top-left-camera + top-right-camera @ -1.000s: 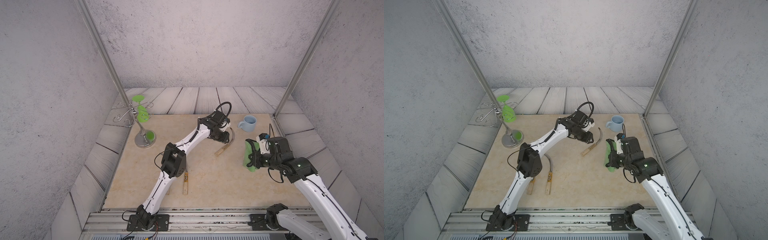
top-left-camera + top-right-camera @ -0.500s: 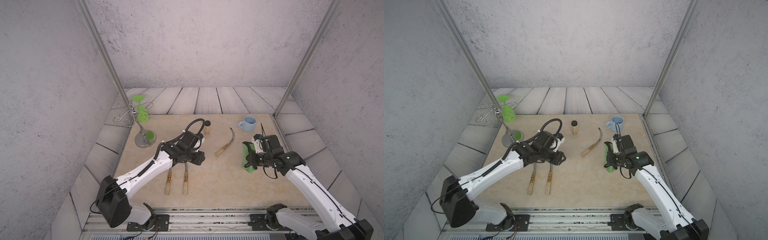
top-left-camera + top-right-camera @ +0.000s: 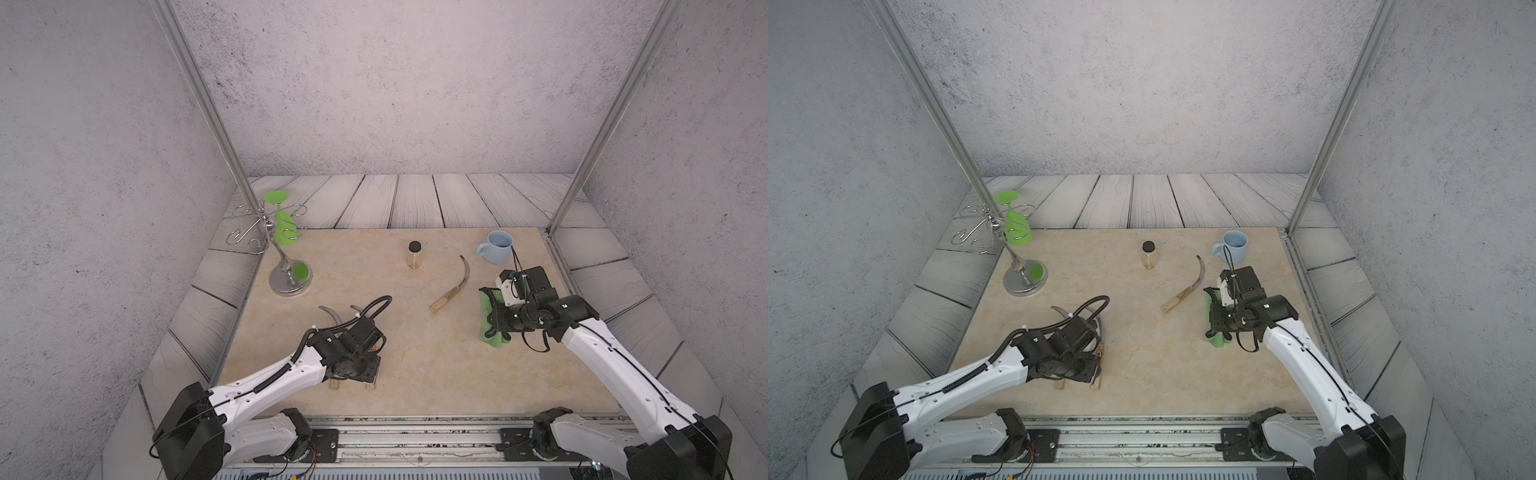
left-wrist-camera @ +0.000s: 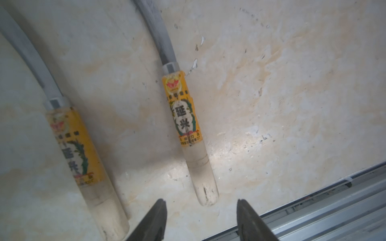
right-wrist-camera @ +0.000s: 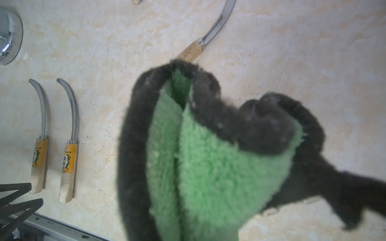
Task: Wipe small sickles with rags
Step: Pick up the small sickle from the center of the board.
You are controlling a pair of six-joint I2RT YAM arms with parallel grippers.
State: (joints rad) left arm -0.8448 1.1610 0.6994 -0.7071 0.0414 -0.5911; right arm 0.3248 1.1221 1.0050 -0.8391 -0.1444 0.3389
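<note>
My left gripper grips the butt end of the small sickle's labelled handle next, to leave the sickle's blade free to wipe.
Two small sickles with yellow labels [image 4: 183, 116] [image 4: 73, 141] lie side by side near the table's front; in both top views my left wrist covers most of them. My left gripper [image 4: 201, 205] is open just past the butt of the right-hand labelled handle, touching nothing. The third sickle [image 3: 453, 286] [image 3: 1185, 291], with a plain handle, lies alone toward the back right. My right gripper [image 3: 496, 318] hangs beside it, shut on the green rag [image 5: 208, 156] [image 3: 493, 340]. The rag hides the right fingers in the right wrist view.
A chrome stand [image 3: 291, 282] holding a green goblet [image 3: 284, 226] rises at the back left. A small jar with a black lid [image 3: 414, 255] and a blue mug [image 3: 496, 247] stand at the back. A metal rail [image 3: 415, 432] runs along the table's front edge.
My left arm has drawn back from the far middle of the table to the two labelled sickles at the front, and its jaws have widened. The right gripper with the rag has barely shifted.
</note>
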